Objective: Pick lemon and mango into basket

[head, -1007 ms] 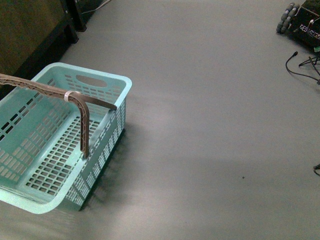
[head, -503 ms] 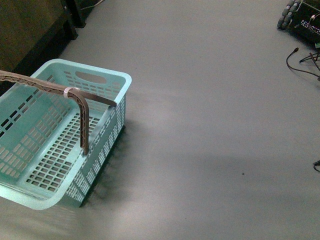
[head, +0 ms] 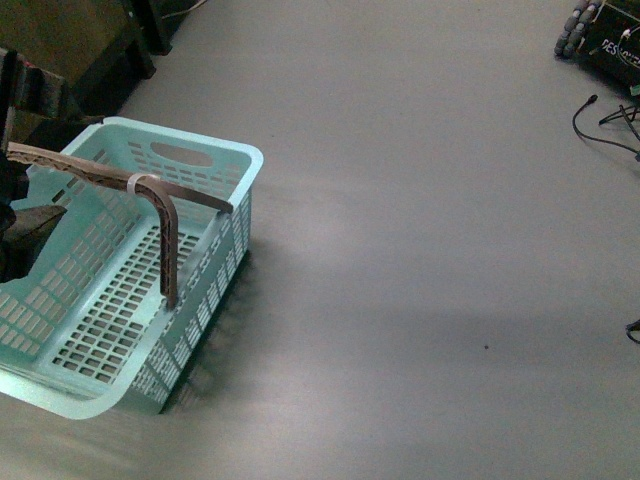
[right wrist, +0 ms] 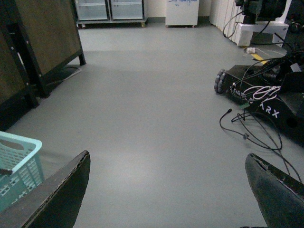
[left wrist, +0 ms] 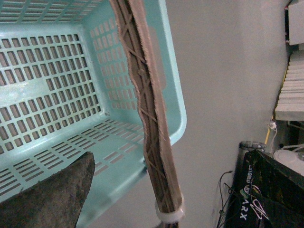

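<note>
Next, my left gripper picks up the basket by its brown ribbed handle to bring it along for the lemon and mango.
The light turquoise basket stands on the grey floor at the left, with nothing in the part of it that shows. Its brown ribbed handle is raised and carries a white tie. My left gripper is open at the left edge, over the basket beside the handle. In the left wrist view one dark finger hangs above the slotted basket wall, and the handle runs close past it. My right gripper is open over bare floor. The lemon and the mango are out of view.
A black wheeled robot base with loose cables sits on the floor to the right. Dark wooden furniture stands behind the basket at the left. Glass-fronted cabinets line the far wall. Open grey floor lies right of the basket.
My left gripper has come into the front view at the left edge, over the basket. The basket sits in about the same place in that view as a second ago.
</note>
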